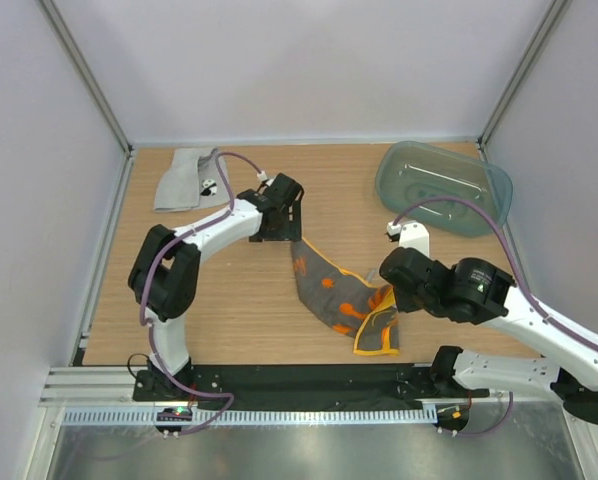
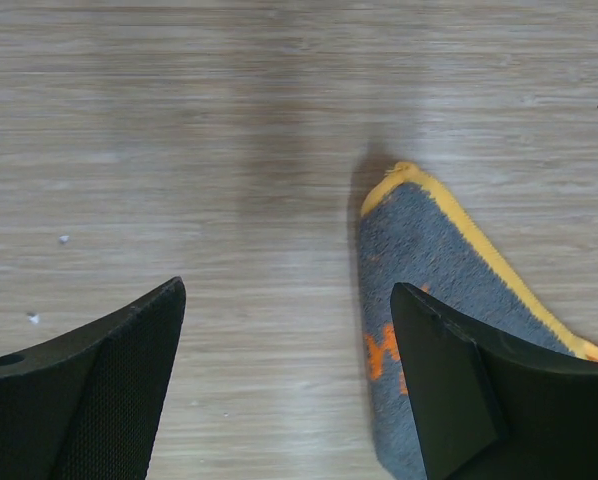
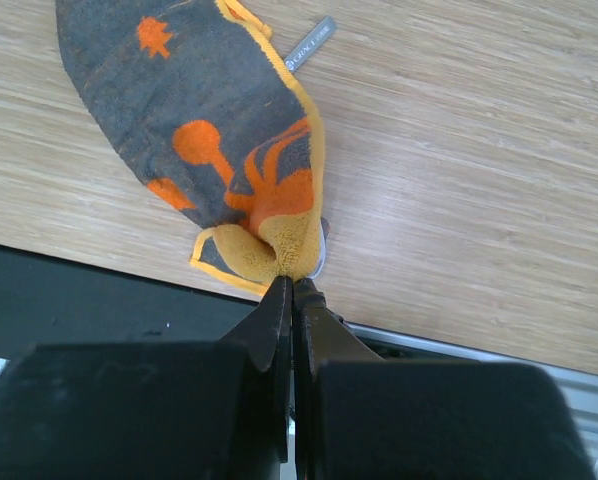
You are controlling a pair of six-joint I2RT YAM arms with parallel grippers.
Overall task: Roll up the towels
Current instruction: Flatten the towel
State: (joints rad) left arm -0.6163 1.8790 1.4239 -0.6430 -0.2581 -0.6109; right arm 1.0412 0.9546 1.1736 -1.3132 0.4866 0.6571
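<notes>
The orange-and-grey patterned towel (image 1: 337,296) has to be spread for rolling, so my left gripper will next grab its far corner (image 1: 302,241).
The orange-and-grey patterned towel (image 1: 337,296) lies crumpled across the middle of the table. My right gripper (image 3: 293,284) is shut on the towel's (image 3: 219,140) yellow near edge, close to the table's front edge. My left gripper (image 2: 287,300) is open and empty above the wood; the towel's far corner (image 2: 429,260) lies by its right finger (image 2: 479,390), not between the jaws. The light grey towel (image 1: 184,180) with a black-and-white print lies loosely folded at the back left, apart from both grippers.
A translucent blue-green plastic tub (image 1: 443,186) stands at the back right. A black strip (image 1: 309,378) runs along the table's front edge. White walls and metal posts bound the table on three sides.
</notes>
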